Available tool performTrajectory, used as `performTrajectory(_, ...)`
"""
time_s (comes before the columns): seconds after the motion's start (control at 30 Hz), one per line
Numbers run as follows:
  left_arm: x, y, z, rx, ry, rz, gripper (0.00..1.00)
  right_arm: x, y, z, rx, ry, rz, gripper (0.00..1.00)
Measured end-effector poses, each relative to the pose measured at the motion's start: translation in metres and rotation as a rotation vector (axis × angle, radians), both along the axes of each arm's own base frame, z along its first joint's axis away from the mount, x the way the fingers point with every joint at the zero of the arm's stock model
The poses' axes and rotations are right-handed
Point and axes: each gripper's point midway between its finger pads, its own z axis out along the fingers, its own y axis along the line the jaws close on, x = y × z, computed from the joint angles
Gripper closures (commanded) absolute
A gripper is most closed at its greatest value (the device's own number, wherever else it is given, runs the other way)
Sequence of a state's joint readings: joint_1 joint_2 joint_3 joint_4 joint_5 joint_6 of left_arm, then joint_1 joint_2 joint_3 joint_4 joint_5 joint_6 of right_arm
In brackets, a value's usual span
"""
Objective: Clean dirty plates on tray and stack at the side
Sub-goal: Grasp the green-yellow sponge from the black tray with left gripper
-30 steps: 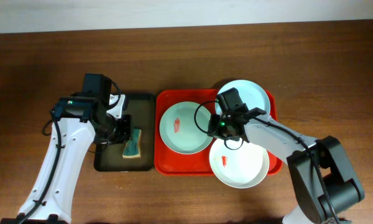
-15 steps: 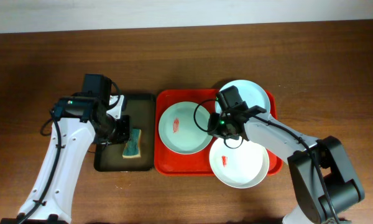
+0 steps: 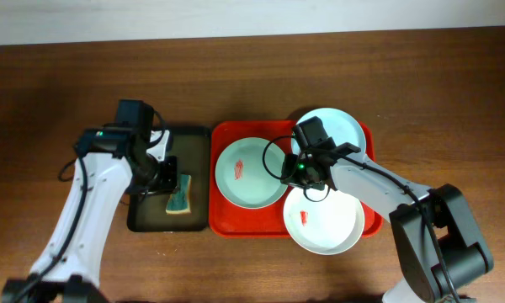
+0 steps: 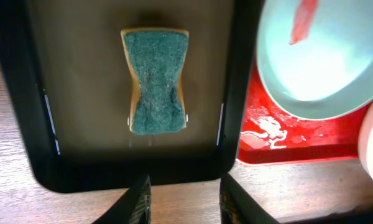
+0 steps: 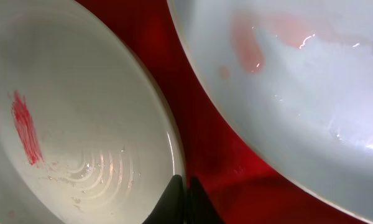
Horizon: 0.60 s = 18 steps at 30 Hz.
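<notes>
My left gripper pinches the sponge across its narrow middle [image 3: 180,194] [image 4: 156,84] from the sponge's green top next, so its yellow bottom stays free to clean plates.
Three pale plates lie on the red tray [image 3: 227,224]: one at the left [image 3: 249,172] with a red smear, one at the back right [image 3: 332,130], and one at the front right [image 3: 322,220] with a red smear, reaching over the tray's front rim. My right gripper [image 3: 307,178] sits between them. In the right wrist view it [image 5: 185,186] is shut on the rim of a smeared plate [image 5: 81,124], the left one. My left gripper [image 4: 185,205] is open and holds nothing, its tips over the dark tray.
A dark green-black tray [image 3: 143,220] lies left of the red tray, with a green and yellow sponge [image 3: 179,195] lying loose on it [image 4: 156,81]. Brown wooden table [image 3: 454,93] surrounds both trays. A pale strip runs along the far edge.
My left arm has shifted slightly over the dark tray; the sponge lies where it was. The right arm and the plates have not visibly moved.
</notes>
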<state>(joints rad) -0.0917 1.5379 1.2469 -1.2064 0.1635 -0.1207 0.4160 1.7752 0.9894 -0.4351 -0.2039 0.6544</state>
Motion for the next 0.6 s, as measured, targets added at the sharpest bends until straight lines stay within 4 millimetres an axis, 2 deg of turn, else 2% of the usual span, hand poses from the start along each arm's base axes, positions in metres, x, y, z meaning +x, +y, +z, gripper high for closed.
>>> performTrajectory(0.1, 0.003, 0.000, -0.020, 0.006, 0.062, 0.000, 0.68, 0.000, 0.000, 0.000, 0.000, 0.000, -0.001, 0.96)
performTrajectory(0.2, 0.008, 0.000, -0.050, 0.016, 0.143, 0.000, 0.70, 0.000, 0.000, 0.000, -0.001, 0.002, 0.000, 0.96)
performTrajectory(0.3, 0.006, 0.003, -0.066, 0.041, 0.195, -0.001, 0.71, 0.000, 0.000, 0.000, -0.001, 0.002, 0.000, 0.96)
performTrajectory(0.43, 0.010, 0.006, -0.077, 0.061, 0.202, -0.001, 0.74, 0.000, 0.000, 0.000, -0.001, 0.002, 0.000, 0.96)
performTrajectory(0.6, 0.020, 0.006, -0.089, 0.062, 0.145, 0.000, 0.70, 0.000, 0.000, 0.000, -0.001, 0.002, 0.000, 0.96)
